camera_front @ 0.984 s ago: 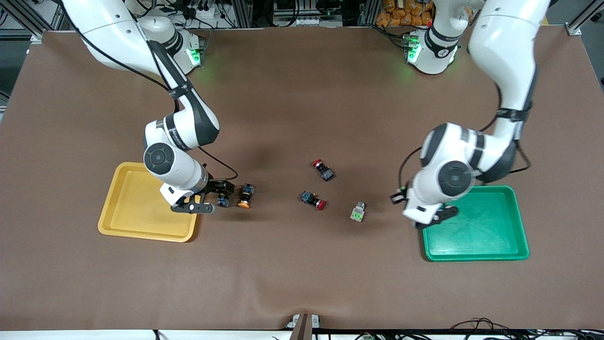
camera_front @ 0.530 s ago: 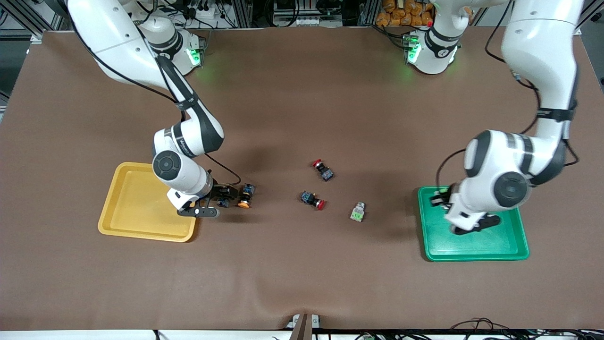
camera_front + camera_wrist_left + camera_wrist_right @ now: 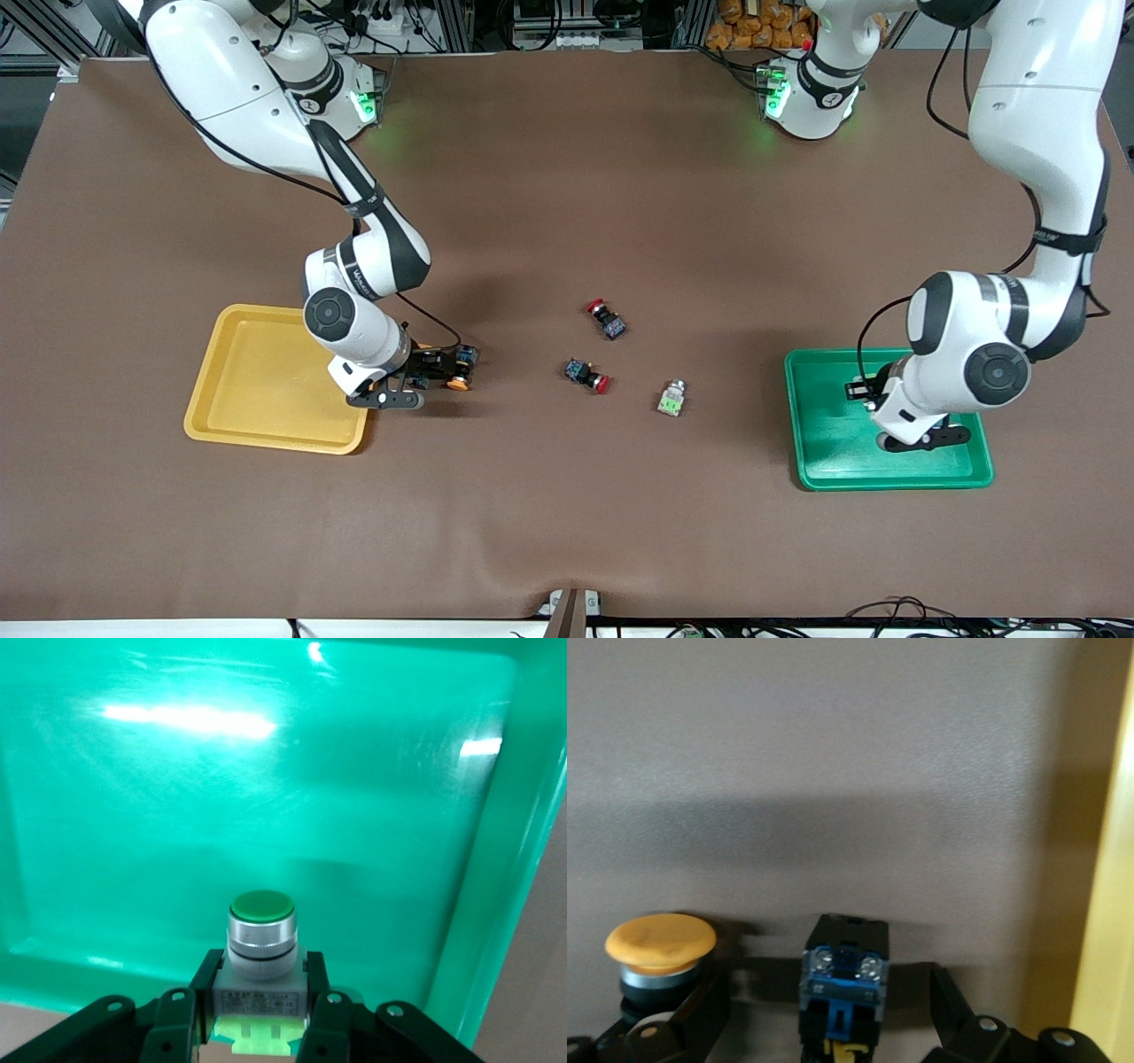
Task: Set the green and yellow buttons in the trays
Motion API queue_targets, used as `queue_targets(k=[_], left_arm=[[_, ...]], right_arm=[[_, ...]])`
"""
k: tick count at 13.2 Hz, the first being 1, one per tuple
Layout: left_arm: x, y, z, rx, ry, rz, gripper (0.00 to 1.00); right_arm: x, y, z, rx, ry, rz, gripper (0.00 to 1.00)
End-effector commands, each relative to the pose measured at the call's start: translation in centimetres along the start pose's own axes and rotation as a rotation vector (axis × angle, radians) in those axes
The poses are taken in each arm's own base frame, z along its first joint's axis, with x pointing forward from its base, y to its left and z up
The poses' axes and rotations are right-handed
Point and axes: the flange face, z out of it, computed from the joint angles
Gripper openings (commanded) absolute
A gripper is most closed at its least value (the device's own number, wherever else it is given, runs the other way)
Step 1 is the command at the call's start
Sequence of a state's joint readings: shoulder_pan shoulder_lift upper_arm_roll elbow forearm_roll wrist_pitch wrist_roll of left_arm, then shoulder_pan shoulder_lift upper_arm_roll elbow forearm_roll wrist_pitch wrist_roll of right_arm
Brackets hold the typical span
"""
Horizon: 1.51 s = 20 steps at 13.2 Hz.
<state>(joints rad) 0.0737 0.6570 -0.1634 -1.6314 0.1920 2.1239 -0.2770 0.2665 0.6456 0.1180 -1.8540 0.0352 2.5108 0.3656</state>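
Note:
My right gripper's fingers are on both sides of the black-blue switch body (image 3: 842, 983), so it should close on it now.
My left gripper (image 3: 904, 434) is over the green tray (image 3: 842, 452), shut on a pale green button (image 3: 261, 943) with a silver collar, held above the tray floor (image 3: 266, 771). My right gripper (image 3: 412, 379) is low at the table beside the yellow tray (image 3: 248, 390), open. Its fingers (image 3: 700, 1005) stand on either side of a black-blue switch body (image 3: 842, 983) without touching it; that switch's cap is hidden. A second button with an orange-yellow cap (image 3: 660, 943) lies just outside one finger, also in the front view (image 3: 461, 368). Another pale green button (image 3: 673, 397) lies on the table toward the green tray.
Two black-blue switches with red caps (image 3: 607, 319) (image 3: 587, 375) lie mid-table between the trays. The yellow tray's rim (image 3: 1107, 904) is close beside my right gripper. The brown mat covers the table.
My left arm has carried the green button from beside the green tray to over its inside. My right gripper has shifted a little away from the yellow tray, along the black-blue switch body and the orange-yellow-capped button.

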Motion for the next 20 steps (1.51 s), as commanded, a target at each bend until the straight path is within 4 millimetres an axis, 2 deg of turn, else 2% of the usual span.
queue_targets(k=[1, 2, 3, 4, 5, 6, 9, 10, 11, 13, 16, 18, 20], left_arm=[[0.9, 0.5, 1.0, -0.006, 0.060, 0.055, 0.00], [1.2, 0.4, 1.9, -0.015, 0.079, 0.085, 0.00], [1.2, 0.5, 2.0, -0.019, 0.081, 0.098, 0.07], [1.2, 0.5, 1.8, -0.021, 0.082, 0.097, 0.50], [1.3, 0.0, 1.9, -0.023, 0.080, 0.094, 0.85], [1.3, -0.2, 1.9, -0.026, 0.081, 0.089, 1.00], [1.3, 0.0, 1.4, -0.031, 0.083, 0.085, 1.00], [1.1, 0.7, 0.3, -0.045, 0.082, 0.078, 1.00], [0.6, 2.0, -1.1, -0.066, 0.065, 0.074, 1.00], [0.3, 3.1, -2.4, -0.081, 0.072, 0.083, 1.00], [0.5, 5.1, -3.9, -0.099, 0.101, 0.108, 1.00], [0.3, 9.1, -5.6, -0.115, 0.132, 0.149, 1.00], [-0.7, 13.0, -6.2, -0.117, 0.140, 0.153, 1.00]], right_arm=[[0.2, -0.7, 0.0, -0.010, 0.017, -0.020, 0.15], [0.1, -0.8, 0.0, -0.011, 0.017, -0.020, 0.00], [0.1, -0.8, 0.0, -0.010, 0.018, -0.017, 0.00], [0.2, -0.7, -0.1, -0.010, 0.018, -0.017, 0.00], [0.1, -0.7, 0.0, -0.012, 0.017, -0.018, 0.00], [0.2, -0.5, 0.0, -0.012, 0.017, -0.017, 0.00], [0.3, 0.2, -0.4, -0.013, 0.014, -0.012, 0.00], [0.3, 0.2, -0.9, -0.013, 0.012, -0.006, 0.00], [-0.1, 0.2, -3.6, -0.014, 0.024, -0.012, 0.00], [-0.3, 0.3, -5.7, -0.029, -0.010, -0.015, 0.00], [0.3, 1.5, -6.7, -0.032, -0.012, -0.033, 0.00], [1.2, 3.7, -6.9, -0.029, -0.011, -0.062, 0.00], [2.5, 8.2, -7.8, -0.029, -0.013, -0.122, 0.00]])
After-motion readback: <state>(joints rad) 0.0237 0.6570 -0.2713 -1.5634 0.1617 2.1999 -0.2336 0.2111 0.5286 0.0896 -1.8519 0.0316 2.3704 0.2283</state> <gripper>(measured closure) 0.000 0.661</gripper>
